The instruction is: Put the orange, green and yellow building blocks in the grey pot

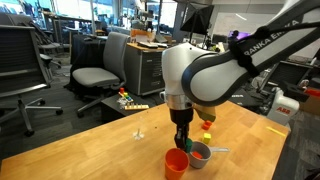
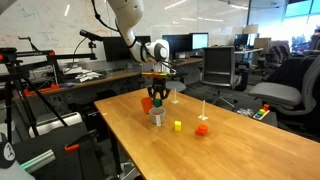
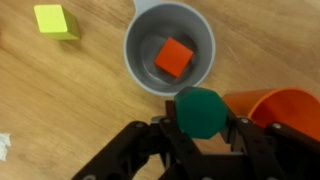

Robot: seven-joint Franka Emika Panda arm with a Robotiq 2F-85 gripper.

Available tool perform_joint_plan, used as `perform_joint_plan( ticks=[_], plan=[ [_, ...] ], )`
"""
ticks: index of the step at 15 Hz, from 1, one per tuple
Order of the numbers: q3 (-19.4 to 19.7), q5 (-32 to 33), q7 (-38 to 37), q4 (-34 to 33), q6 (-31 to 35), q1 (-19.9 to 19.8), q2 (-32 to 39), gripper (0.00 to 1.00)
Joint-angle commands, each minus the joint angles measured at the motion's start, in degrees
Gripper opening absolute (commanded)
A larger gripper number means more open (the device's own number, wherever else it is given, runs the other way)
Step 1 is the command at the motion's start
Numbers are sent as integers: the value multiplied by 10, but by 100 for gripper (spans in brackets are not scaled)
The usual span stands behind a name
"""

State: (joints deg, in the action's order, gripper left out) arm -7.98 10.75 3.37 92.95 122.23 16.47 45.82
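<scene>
The robot's gripper needs to keep holding the green block and move about 5 cm back toward its base and about 3 cm up before letting go, because the block is over the pot's rim beside the orange cup and would fall too far out if the gripper opened now.
In the wrist view my gripper (image 3: pixel 203 128) is shut on the green block (image 3: pixel 200 110) and holds it just above the near rim of the grey pot (image 3: pixel 140 62). An orange block (image 3: pixel 174 57) lies inside the pot. The yellow block (image 3: pixel 55 21) lies on the wooden table to the pot's upper left. In both exterior views the gripper (image 1: pixel 181 136) (image 2: pixel 156 97) hangs over the pot (image 1: pixel 199 156) (image 2: pixel 157 119). The yellow block also shows in both exterior views (image 2: pixel 178 125) (image 1: pixel 206 138).
An orange cup (image 3: pixel 280 110) (image 1: pixel 176 163) (image 2: pixel 147 102) stands right beside the pot. Another small orange item (image 2: pixel 202 128) (image 1: pixel 207 119) lies beyond the yellow block. A small white scrap (image 1: pixel 139 131) lies on the table. Office chairs (image 1: pixel 100 68) and desks surround the table.
</scene>
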Motion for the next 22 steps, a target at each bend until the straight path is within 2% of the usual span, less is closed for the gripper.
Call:
perform_joint_plan(
  ticks=[1,4,8,15,16,17,19,22],
  plan=[
    [-5,-3,-21,137,54,-5,-94,18],
    [-4,-3,-30,198,77,-5,-133,18],
    [6,18,-38,248,104,-2,-169,18],
    [31,67,-47,228,107,1,-161,18],
    [31,69,-45,222,103,0,-156,23],
    [32,70,-43,219,103,-1,-153,68],
    [35,80,-43,214,99,1,-148,75],
    [40,89,-47,213,92,1,-151,99]
  ],
)
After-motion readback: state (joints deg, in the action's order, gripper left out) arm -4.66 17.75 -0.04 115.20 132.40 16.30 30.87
